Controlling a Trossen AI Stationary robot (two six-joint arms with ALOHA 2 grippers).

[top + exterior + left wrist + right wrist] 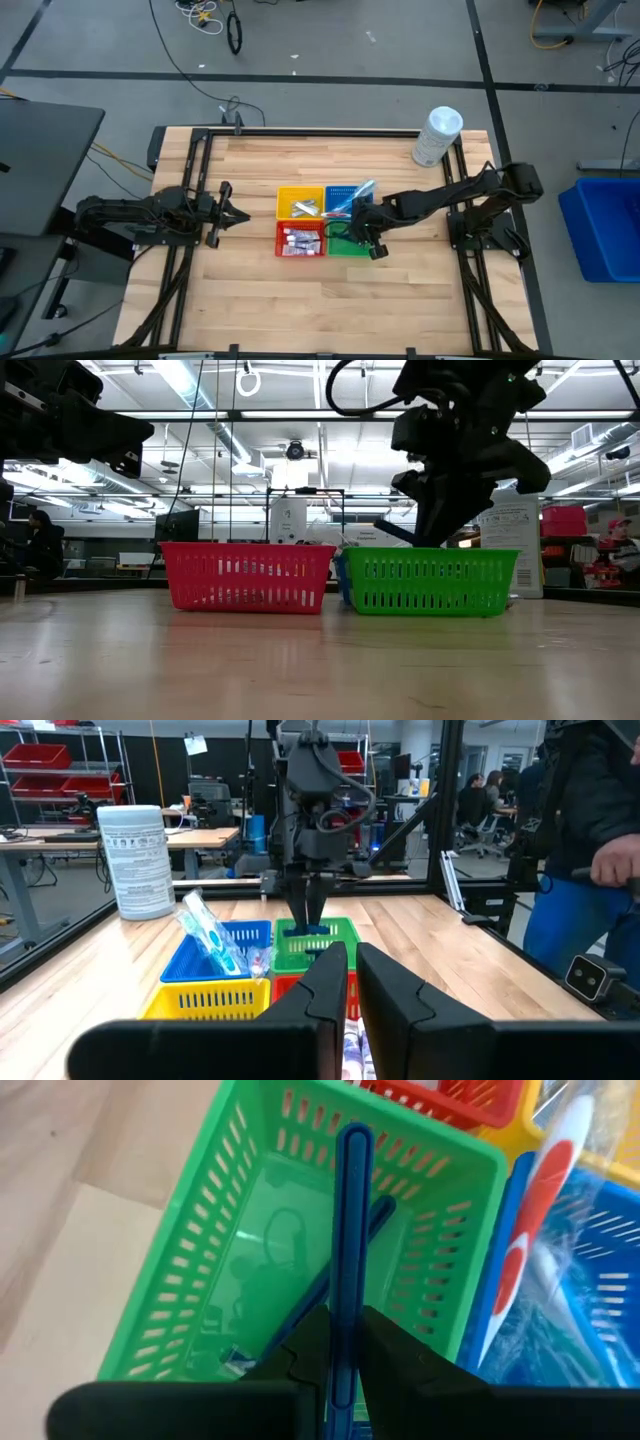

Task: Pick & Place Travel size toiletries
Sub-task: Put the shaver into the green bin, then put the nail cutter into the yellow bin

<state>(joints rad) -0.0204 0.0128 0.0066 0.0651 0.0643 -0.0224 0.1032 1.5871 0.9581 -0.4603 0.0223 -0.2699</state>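
My right gripper releases the blue razor (352, 1210) now, since in the right wrist view the razor lies in line over the inside of the green basket.
Four small baskets stand together mid-table: yellow (300, 203), blue (340, 195), red (300, 240) and green (350, 245). My right gripper (340, 1320) hangs over the green basket (200, 1250), slanting down, shut on a slim dark blue razor (352, 1210). The razor sticks out past the fingertips over the basket's inside. A second blue razor (325, 1285) lies slanting inside the green basket. Toothbrushes in clear wrap (212, 935) stick up out of the blue basket. My left gripper (225, 210) waits at the table's left, slightly open and holding nothing. My right gripper pinches the razor's handle (343, 1295) between its two fingers. The fingers come from above, slanting down from the table's right, and lie along the handle. The razor's free end (355, 1140) points into the green basket; whether it touches the basket I cannot tell.
A large white cylindrical container (437, 135) stands at the table's far right corner. Silvery packets lie in the yellow basket and small tubes (298, 238) in the red one. A person in a dark jacket (590, 840) stands beyond the table. Bare wood lies toward the near edge.
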